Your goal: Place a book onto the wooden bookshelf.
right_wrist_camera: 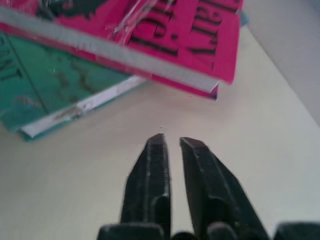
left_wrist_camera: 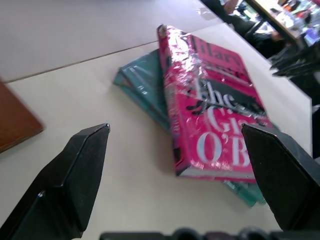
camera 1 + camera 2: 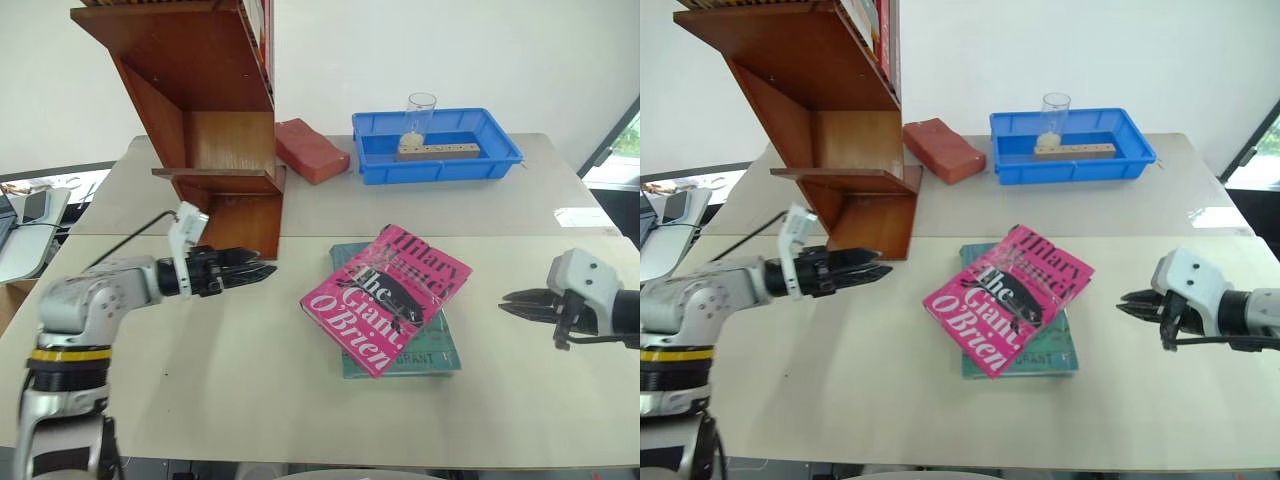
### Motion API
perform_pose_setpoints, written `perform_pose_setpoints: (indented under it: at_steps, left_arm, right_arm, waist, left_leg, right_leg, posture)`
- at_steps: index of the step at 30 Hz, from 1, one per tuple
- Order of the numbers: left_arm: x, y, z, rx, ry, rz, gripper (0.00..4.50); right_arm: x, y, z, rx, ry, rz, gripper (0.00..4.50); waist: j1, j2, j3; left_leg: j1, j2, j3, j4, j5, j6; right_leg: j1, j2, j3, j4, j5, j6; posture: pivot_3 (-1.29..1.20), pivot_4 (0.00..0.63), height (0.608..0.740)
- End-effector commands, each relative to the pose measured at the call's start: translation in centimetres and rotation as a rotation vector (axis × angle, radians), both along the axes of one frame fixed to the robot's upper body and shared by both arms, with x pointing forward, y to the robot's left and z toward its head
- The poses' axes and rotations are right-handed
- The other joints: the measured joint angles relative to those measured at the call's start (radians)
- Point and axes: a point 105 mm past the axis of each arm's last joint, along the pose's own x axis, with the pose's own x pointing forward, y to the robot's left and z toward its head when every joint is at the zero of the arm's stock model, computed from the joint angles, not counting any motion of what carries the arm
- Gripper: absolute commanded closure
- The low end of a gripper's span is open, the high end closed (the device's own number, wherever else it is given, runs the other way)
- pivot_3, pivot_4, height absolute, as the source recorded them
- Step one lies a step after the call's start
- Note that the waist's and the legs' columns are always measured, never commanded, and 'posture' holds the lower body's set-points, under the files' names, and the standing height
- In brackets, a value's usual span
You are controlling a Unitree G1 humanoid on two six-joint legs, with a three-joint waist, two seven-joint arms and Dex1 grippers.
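Observation:
The left gripper grabs the pink book by its lower spine corner next, which juts out past the teal-green book (image 3: 432,356) and leaves room for a finger underneath.
The pink book (image 3: 388,297) lies flat and askew on top of a teal-green book (image 3: 432,356) at the middle of the table. The wooden bookshelf (image 3: 215,130) stands at the back left, its lower shelf just behind my left gripper (image 3: 262,270). That gripper is open, points toward the books from their left, and holds nothing. In the left wrist view the fingers (image 2: 82,165) stand wide apart with the pink book (image 2: 215,125) ahead of them. My right gripper (image 3: 506,298) is shut and empty, hovering right of the books. Its wrist view shows the book's edge (image 1: 150,55) just ahead.
A brick-red block (image 3: 311,150) lies beside the shelf's right side. A blue plastic tray (image 3: 437,166) at the back right holds a clear glass (image 3: 420,115) and a wooden piece (image 3: 438,150). Bare tabletop lies in front of the books.

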Motion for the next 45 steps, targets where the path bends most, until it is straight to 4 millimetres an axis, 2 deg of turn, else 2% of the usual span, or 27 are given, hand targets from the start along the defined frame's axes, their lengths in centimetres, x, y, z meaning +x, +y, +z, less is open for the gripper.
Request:
perform_pose_setpoints:
  at_steps: [1,4,8,10,15,18,21,26,31,34,41,45]
  left_arm:
    - [1.6,-1.9,-0.7,-0.042,0.062,-0.004,0.00]
    - [2.9,-3.3,-2.2,-0.079,0.129,0.003,0.00]
    - [3.3,-5.0,-3.9,-0.110,0.220,-0.015,0.00]
    - [3.4,-5.7,-5.1,-0.108,0.263,-0.014,0.00]
    - [2.8,-7.0,-6.2,-0.157,0.349,-0.034,0.00]
    - [2.2,-7.4,-6.3,-0.182,0.376,-0.054,0.00]
    - [1.0,-8.2,-5.7,-0.272,0.427,-0.081,0.00]
    - [-0.4,-8.7,-5.5,-0.320,0.456,-0.094,0.00]
    - [-1.3,-8.9,-5.2,-0.348,0.444,-0.091,0.00]
    - [-1.6,-8.7,-4.9,-0.359,0.435,-0.080,0.71]
    - [-1.8,-7.7,-2.9,-0.377,0.340,-0.066,3.77]
    - [-1.9,-6.6,0.1,-0.315,0.129,-0.084,3.83]
  right_arm:
    - [0.8,0.4,-0.3,-0.047,-0.058,0.013,4.45]
    - [1.9,0.4,-1.1,-0.053,-0.076,0.001,4.45]
    - [3.5,0.8,-1.9,-0.074,-0.106,0.013,4.45]
    - [4.6,1.6,-1.8,-0.069,-0.139,0.036,4.45]
    - [6.5,3.7,-1.9,-0.035,-0.174,0.096,4.45]
    - [6.9,4.5,-2.1,-0.023,-0.178,0.124,4.45]
    - [7.7,6.4,-2.3,0.011,-0.184,0.191,4.45]
    - [8.0,8.3,-2.3,0.057,-0.187,0.268,4.45]
    - [8.1,9.4,-2.1,0.081,-0.191,0.307,4.45]
    - [8.0,9.8,-1.8,0.097,-0.190,0.319,4.50]
    - [7.1,9.7,0.7,0.135,-0.215,0.331,4.50]
    - [6.0,7.2,3.5,0.103,-0.236,0.269,4.50]
  waist:
    - [-0.001,0.000,0.000]
    - [-0.006,0.000,0.000]
    - [-0.008,0.000,0.000]
    - [-0.011,0.000,0.000]
    - [-0.010,0.000,0.000]
    - [-0.005,0.000,0.000]
    - [-0.005,0.001,0.000]
    - [-0.006,0.001,0.000]
    - [-0.005,0.001,0.000]
    - [-0.003,0.001,0.000]
    - [-0.003,0.002,0.000]
    - [0.001,0.002,0.001]
  left_leg:
    - [0.000,0.000,0.000,0.000,0.000,0.000]
    - [0.000,0.000,-0.001,0.000,0.000,0.000]
    - [0.000,-0.001,-0.002,-0.001,0.000,0.000]
    - [0.000,-0.001,-0.002,-0.001,0.000,0.000]
    - [0.000,-0.001,-0.003,0.000,0.000,0.000]
    - [0.000,-0.002,-0.005,0.000,0.000,0.000]
    - [0.000,-0.002,-0.005,0.000,0.000,-0.001]
    - [0.000,-0.002,-0.007,0.000,0.001,-0.001]
    - [0.002,-0.003,-0.008,0.000,0.001,-0.001]
    - [0.002,-0.004,-0.009,0.000,0.001,-0.002]
    - [0.002,-0.004,-0.010,0.000,0.001,-0.002]
    - [0.001,-0.004,-0.010,-0.001,0.002,-0.003]
  right_leg:
    - [0.000,0.000,0.000,0.000,0.000,0.000]
    - [0.001,0.001,0.000,-0.002,0.001,-0.001]
    - [0.001,0.001,0.000,-0.003,0.002,-0.003]
    - [0.001,0.001,0.000,-0.003,0.002,-0.003]
    - [0.002,0.001,0.000,-0.003,0.002,-0.002]
    - [0.004,0.000,0.000,-0.004,0.002,-0.002]
    - [0.006,0.000,0.000,-0.005,0.003,-0.002]
    - [0.008,0.001,-0.001,-0.005,0.003,-0.003]
    - [0.011,0.000,-0.001,-0.008,0.004,-0.003]
    - [0.012,0.000,-0.001,-0.008,0.004,-0.003]
    - [0.012,0.000,-0.001,-0.009,0.004,-0.003]
    - [0.012,0.000,-0.001,-0.010,0.004,-0.003]
  posture:
    - [0.00,0.150,0.649]
    - [0.00,0.150,0.649]
    - [0.00,0.150,0.649]
    - [0.00,0.150,0.649]
    - [0.00,0.150,0.649]
    - [0.00,0.150,0.649]
    - [0.00,0.150,0.649]
    - [0.00,0.150,0.649]
    - [0.00,0.150,0.649]
    - [0.00,0.150,0.649]
    - [0.00,0.150,0.649]
    - [0.00,0.150,0.649]
